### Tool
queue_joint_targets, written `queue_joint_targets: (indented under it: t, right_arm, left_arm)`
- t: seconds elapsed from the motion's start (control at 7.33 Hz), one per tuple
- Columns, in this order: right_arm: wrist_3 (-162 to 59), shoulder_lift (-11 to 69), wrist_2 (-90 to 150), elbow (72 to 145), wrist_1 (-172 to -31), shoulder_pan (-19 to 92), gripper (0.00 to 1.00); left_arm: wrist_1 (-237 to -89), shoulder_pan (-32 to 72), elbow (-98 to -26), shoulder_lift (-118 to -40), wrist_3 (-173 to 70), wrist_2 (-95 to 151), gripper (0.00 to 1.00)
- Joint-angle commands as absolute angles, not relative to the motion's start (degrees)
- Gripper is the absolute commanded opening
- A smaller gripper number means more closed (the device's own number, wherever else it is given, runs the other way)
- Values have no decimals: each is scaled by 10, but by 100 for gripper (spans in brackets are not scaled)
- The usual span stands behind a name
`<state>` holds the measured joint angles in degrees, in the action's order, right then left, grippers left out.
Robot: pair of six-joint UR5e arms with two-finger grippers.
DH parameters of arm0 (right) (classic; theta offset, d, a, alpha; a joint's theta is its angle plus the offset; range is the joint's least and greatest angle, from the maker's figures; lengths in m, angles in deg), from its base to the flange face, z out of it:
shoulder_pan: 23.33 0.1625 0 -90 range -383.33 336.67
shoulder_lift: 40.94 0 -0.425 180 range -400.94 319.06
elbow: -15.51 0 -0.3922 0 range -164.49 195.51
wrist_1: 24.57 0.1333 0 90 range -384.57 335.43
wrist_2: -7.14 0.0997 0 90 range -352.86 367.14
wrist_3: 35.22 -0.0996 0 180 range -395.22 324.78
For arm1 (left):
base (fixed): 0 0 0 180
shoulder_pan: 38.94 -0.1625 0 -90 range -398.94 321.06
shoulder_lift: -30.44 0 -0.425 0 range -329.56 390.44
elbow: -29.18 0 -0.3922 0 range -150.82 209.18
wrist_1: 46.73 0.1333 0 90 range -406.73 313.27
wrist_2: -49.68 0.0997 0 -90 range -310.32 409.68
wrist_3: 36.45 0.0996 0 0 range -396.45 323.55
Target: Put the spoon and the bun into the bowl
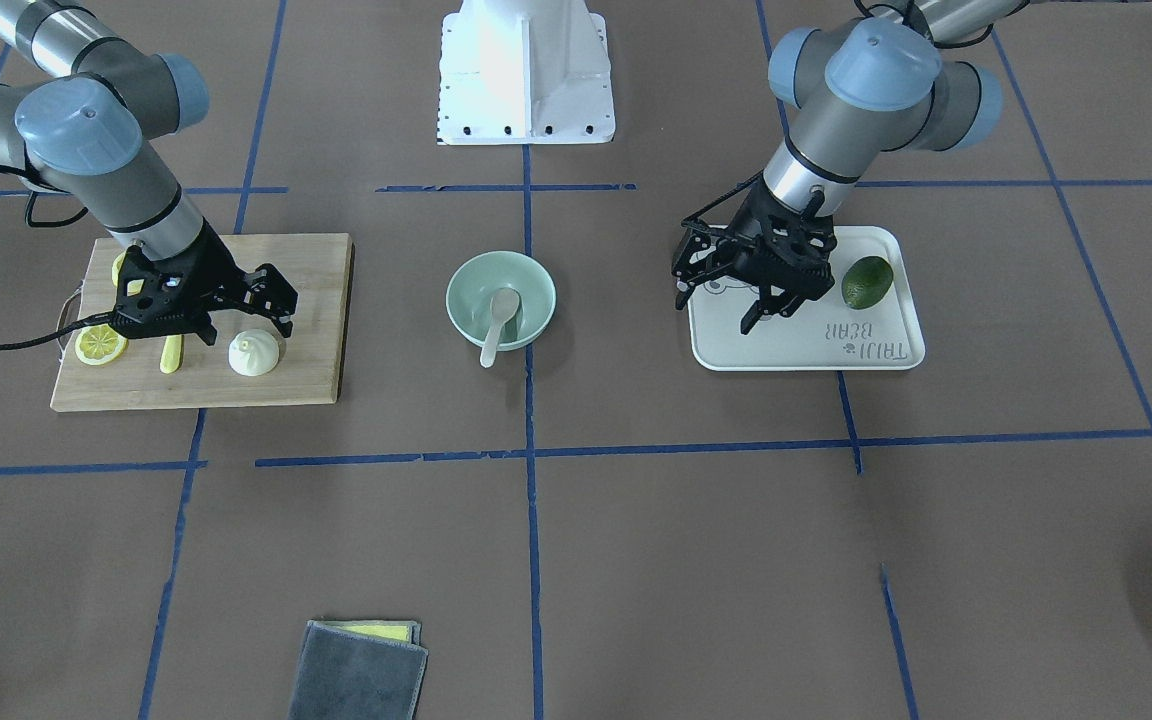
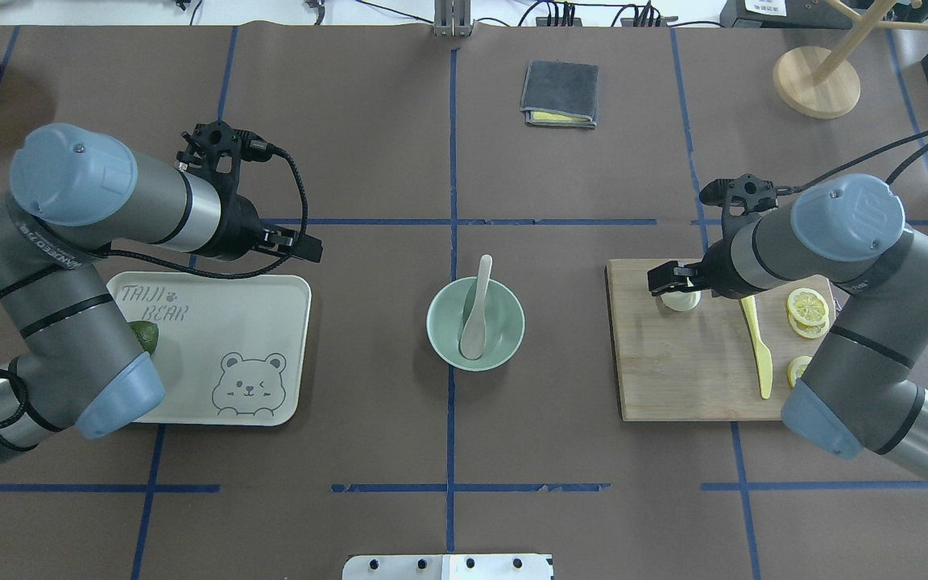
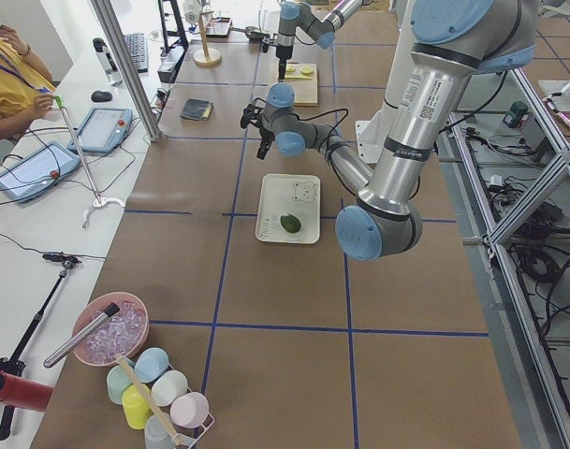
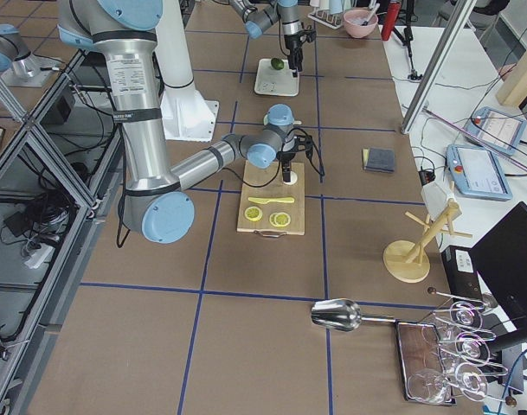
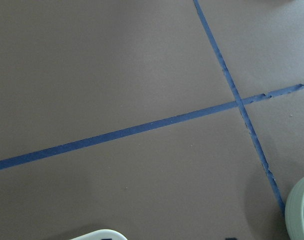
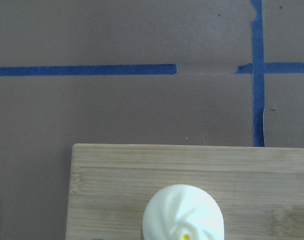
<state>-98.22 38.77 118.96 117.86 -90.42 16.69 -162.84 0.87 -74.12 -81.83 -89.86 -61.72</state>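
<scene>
Next, the right gripper grabs the white bun by its round pleated body point(image 1: 253, 353) to put the bun in the bowl point(image 1: 466, 300).
The off-white spoon point(image 1: 499, 318) lies in the mint-green bowl point(image 1: 466, 300) at the table's middle, its handle over the rim; both also show in the overhead view, spoon point(image 2: 476, 310) and bowl point(image 2: 440, 322). The white pleated bun point(image 1: 254, 353) sits on the wooden cutting board point(image 1: 316, 300). My right gripper point(image 1: 246, 320) hangs open just above the bun, partly hiding it in the overhead view point(image 2: 683, 302). The right wrist view shows the bun point(image 6: 184, 212) at its bottom edge. My left gripper point(image 1: 716, 308) is open and empty above the tray's inner end.
The cream bear-print tray point(image 2: 271, 322) holds a green fruit point(image 1: 867, 282). Lemon slices point(image 2: 807, 308) and a yellow plastic knife point(image 2: 758, 346) lie on the board beside the bun. A grey cloth point(image 2: 559, 93) lies at the far edge, a wooden stand point(image 2: 817, 80) at the far right.
</scene>
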Motion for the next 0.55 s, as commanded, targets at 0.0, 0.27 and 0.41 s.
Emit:
queue_joint_targets:
  t: [0.0,0.27,0.41]
  right_arm:
    - [-983,388,1177,1165,-908,163,92]
    - [-983,389,1177,1164,-910,164,73]
    - [-983,387,1175,1164,-916,163,47]
  left_arm:
    - [-1628,9,-742,-818,-899,-617,84]
    - [-1628,9,-742,-819,-899,-617,84]
    - [-1628,9,-742,-819,-899,-617,84]
